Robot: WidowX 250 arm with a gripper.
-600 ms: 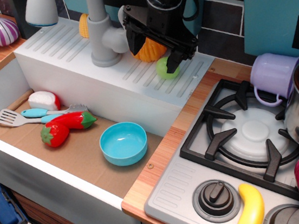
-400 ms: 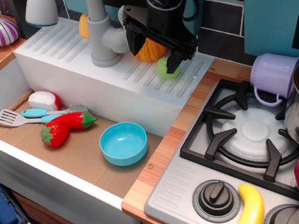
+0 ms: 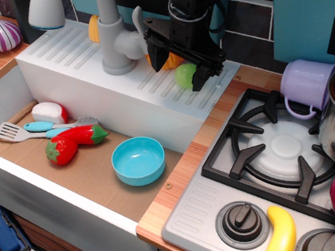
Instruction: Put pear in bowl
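The pear is light green and has a rounded body [image 3: 185, 76]. My gripper will grab the pear by that body next, to put it in the light-blue bowl [image 3: 138, 159].
The light-green pear [image 3: 184, 75] lies on the white ribbed drainboard [image 3: 86, 59] behind the sink, near its right end. My black gripper [image 3: 178, 69] is lowered over it with its jaws open, one finger to the pear's left and the other finger [image 3: 201, 78] close against its right side. The pear rests on the board. The light-blue bowl [image 3: 138, 159] stands empty in the sink basin [image 3: 93, 171], down and to the left of the pear.
An orange ridged toy [image 3: 175, 61] sits just behind the gripper, mostly hidden. The grey faucet [image 3: 113, 40] stands to the left. Strawberries [image 3: 75, 143], a spatula [image 3: 27, 129] and a red-white toy lie in the sink. The stove [image 3: 274, 149], lilac mug [image 3: 307, 87], steel pot and banana [image 3: 282, 234] are on the right.
My gripper has shifted slightly right and down around the pear, covering more of the orange toy. The pear and the bowl have not moved.
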